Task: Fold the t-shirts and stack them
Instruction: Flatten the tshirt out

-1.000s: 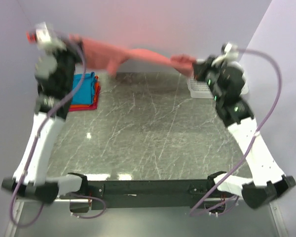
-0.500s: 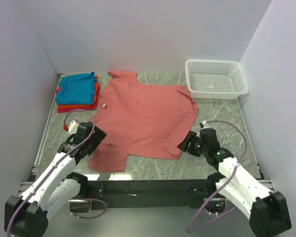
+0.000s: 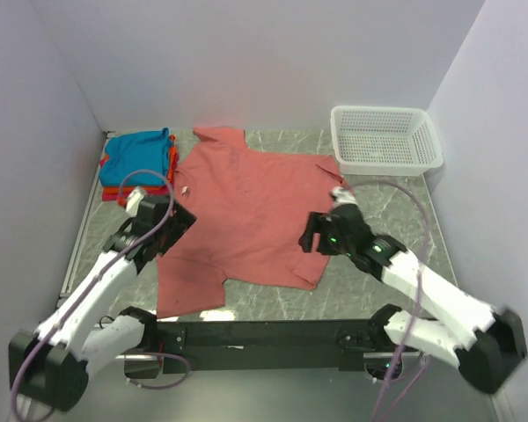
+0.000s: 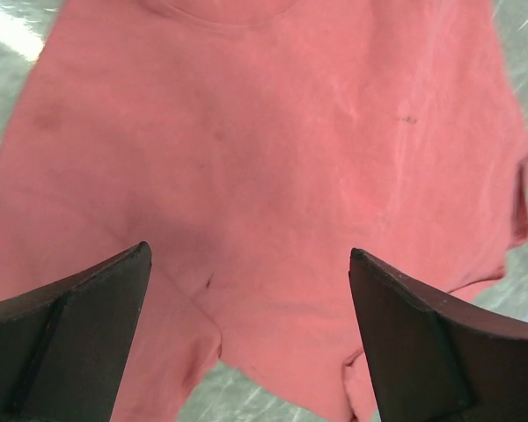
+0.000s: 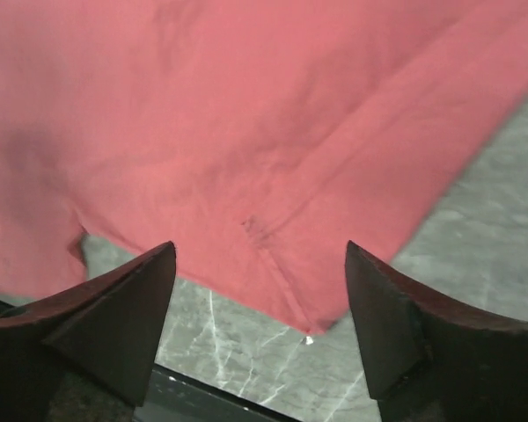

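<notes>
I need to grab the salmon-pink t-shirt next with my right gripper, by its near hem corner, to pull the hem out straight and fold the t-shirt.
The large salmon-pink t-shirt lies spread flat in the middle of the table, collar toward the left. My left gripper hovers open over its left sleeve edge; in the left wrist view the shirt fills the space between the wide-apart fingers. My right gripper is open above the shirt's near right hem; the hem corner lies between its fingers. Neither holds cloth. A folded teal-blue t-shirt tops an orange and a red one at the back left.
A white mesh basket stands at the back right corner, next to the pink shirt's bottom hem. Grey marble table shows to the right of the shirt and along the front edge. Walls close in on three sides.
A second ago both grippers held the pink shirt stretched in the air at the back. It now lies flat, both grippers have let go, opened and moved in over its near edges.
</notes>
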Tool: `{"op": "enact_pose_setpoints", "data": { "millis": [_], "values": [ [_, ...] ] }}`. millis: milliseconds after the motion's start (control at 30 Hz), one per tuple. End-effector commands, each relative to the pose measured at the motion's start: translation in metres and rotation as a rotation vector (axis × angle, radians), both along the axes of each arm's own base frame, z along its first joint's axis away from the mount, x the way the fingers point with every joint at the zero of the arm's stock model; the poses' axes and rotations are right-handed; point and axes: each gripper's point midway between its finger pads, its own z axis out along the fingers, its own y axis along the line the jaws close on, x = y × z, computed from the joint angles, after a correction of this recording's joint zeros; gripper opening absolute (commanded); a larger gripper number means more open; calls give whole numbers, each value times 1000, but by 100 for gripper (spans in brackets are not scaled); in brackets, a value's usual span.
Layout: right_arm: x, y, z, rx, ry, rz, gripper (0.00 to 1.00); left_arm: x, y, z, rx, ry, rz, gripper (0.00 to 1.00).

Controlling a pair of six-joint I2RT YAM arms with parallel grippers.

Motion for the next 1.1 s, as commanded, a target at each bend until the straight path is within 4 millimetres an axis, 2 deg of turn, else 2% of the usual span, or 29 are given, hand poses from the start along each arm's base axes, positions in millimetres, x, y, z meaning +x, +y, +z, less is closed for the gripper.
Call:
{"op": "enact_pose_setpoints", "data": {
  "millis": [0, 33, 67, 100, 133, 167, 200, 233, 267, 300, 367, 600, 733, 867, 967, 1067],
  "values": [
    [13, 20, -10, -187, 26, 59, 81, 34, -22, 6, 31, -29, -130, 99],
    [17, 21, -14, -233, 36, 47, 80, 36, -23, -1, 34, 2, -131, 99],
    [12, 28, -34, -291, 100, 67, 78, 38, -26, -7, 43, 22, -156, 99],
    [16, 38, -32, -296, 101, 78, 77, 41, -25, -22, 55, 70, -147, 99],
    [15, 44, -38, -317, 117, 96, 75, 44, -25, -28, 55, 86, -140, 100],
    [12, 48, -54, -361, 163, 109, 71, 45, -25, -40, 61, 115, -151, 99],
    [13, 54, -56, -367, 172, 112, 71, 44, -21, -49, 59, 137, -134, 99],
    [13, 58, -61, -379, 187, 122, 69, 44, -20, -54, 54, 148, -130, 99],
    [11, 59, -75, -410, 223, 129, 61, 46, -20, -59, 51, 149, -136, 99],
    [9, 67, -76, -405, 237, 147, 59, 44, -17, -65, 47, 165, -124, 100],
    [5, 68, -89, -433, 279, 156, 57, 42, -12, -73, 51, 181, -118, 99],
    [-8, 62, -109, -446, 335, 140, 49, 32, 6, -89, 96, 213, -64, 99],
    [-10, 55, -116, -460, 347, 105, 25, 29, 11, -97, 109, 236, -50, 100],
    [-7, 45, -110, -492, 329, 52, 9, 28, 15, -102, 119, 254, -37, 99],
    [-7, 39, -101, -495, 316, 26, 9, 25, 16, -107, 119, 272, -31, 99],
    [-14, 30, -94, -493, 313, 18, 10, 21, 18, -114, 125, 292, -28, 100]
  ]
}}
